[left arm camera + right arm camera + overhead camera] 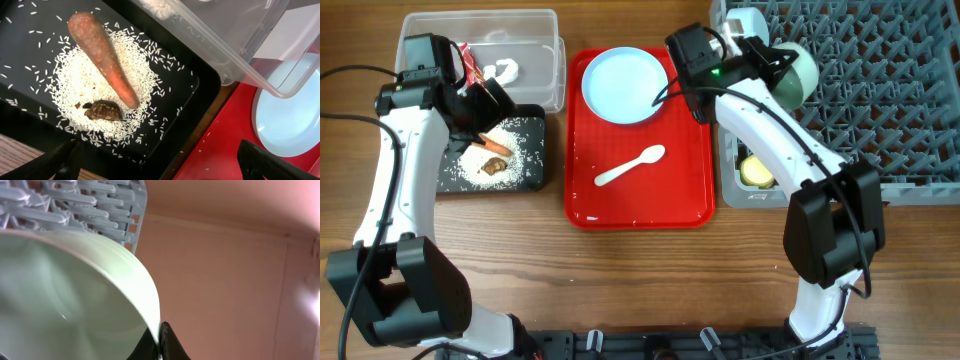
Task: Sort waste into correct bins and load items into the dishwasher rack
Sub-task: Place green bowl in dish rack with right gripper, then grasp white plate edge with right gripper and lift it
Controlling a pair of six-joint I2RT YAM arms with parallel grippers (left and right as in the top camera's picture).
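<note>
I should keep holding the pale green bowl (804, 75) with my right gripper and lower it about 5 cm until it sits in the rack (880, 100), and only then let go. The bowl's rim is still tilted above the rack's grey wires.
My left gripper (492, 98) (157, 152) is open and empty, just above the black tray (455, 175) (30, 45). In that tray lie the orange carrot (494, 146) (102, 57), white rice grains (515, 140) (75, 85) and a brown food scrap (492, 167) (103, 110). The clear tub (545, 30) (240, 55) holds the red wrapper (470, 66) and crumpled white paper (506, 70). My right gripper (770, 62) (160, 347) is shut on the rim of a pale green bowl (800, 75) (65, 290), held over the grey dishwasher rack (880, 100) (95, 210). The yellow cup (755, 170) sits in the rack's left compartment.
The red serving tray (640, 200) (225, 145) between the bins and the rack carries the light blue plate (624, 84) (290, 115) and the white spoon (630, 166). A pale object (744, 20), perhaps the other bowl, stands at the rack's top left corner.
</note>
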